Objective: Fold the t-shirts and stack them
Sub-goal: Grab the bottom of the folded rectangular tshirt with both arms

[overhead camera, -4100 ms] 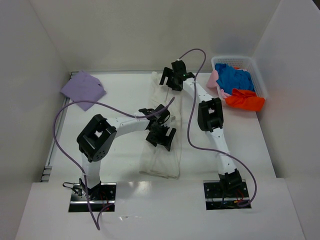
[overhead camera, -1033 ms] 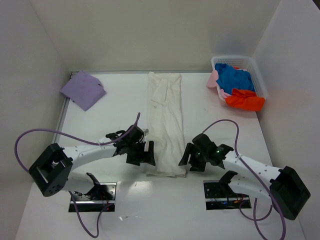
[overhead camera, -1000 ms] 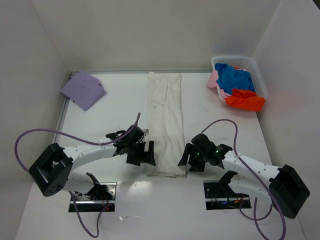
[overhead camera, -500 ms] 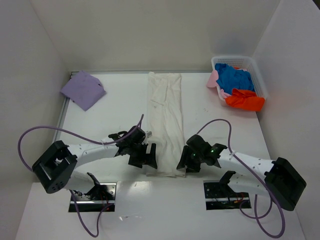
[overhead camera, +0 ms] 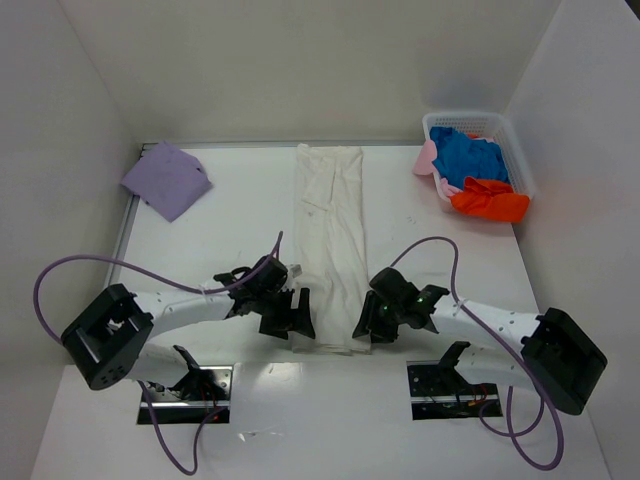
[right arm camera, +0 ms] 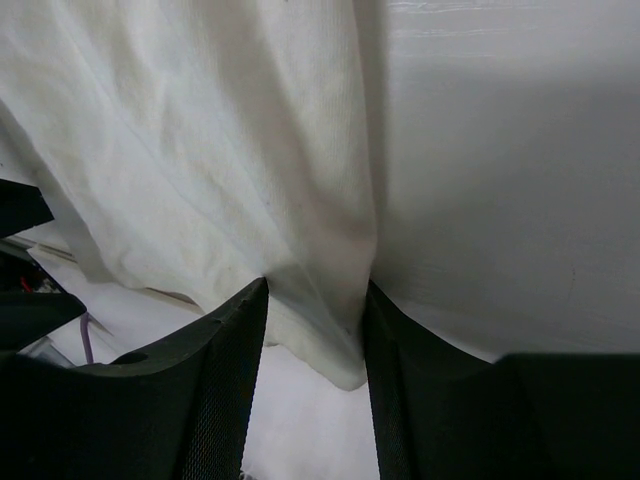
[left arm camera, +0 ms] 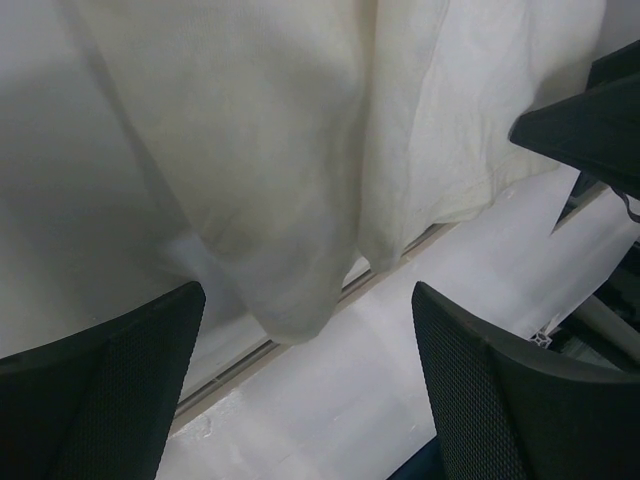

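Observation:
The t-shirt's near end needs to be folded over. My left gripper should next grab the off-white t-shirt's free near corner [left arm camera: 290, 308], opposite my right gripper, for that.
The off-white t-shirt [overhead camera: 330, 220] lies as a long narrow strip down the table's middle, its near end at the front edge. My left gripper [overhead camera: 293, 317] stands open at the near left corner. In the left wrist view that corner [left arm camera: 300, 300] droops between the wide-apart left gripper [left arm camera: 308, 292], touching neither finger. My right gripper [overhead camera: 368, 322] is at the near right corner. In the right wrist view the right gripper [right arm camera: 316, 300] is shut on a bunched fold of the shirt [right arm camera: 200, 120]. A folded lavender t-shirt [overhead camera: 167, 178] lies at the far left.
A white mesh basket [overhead camera: 516, 150] at the far right holds blue [overhead camera: 470, 155], orange-red [overhead camera: 490, 203] and pale pink [overhead camera: 428, 158] shirts. The table's front edge [left arm camera: 250, 360] runs just under the shirt's near end. White walls close in the left, back and right sides.
Both grippers have come toward the front edge, onto the shirt's near corners. The right jaws have narrowed and now pinch the cloth. The left jaws stay wide, barely narrower.

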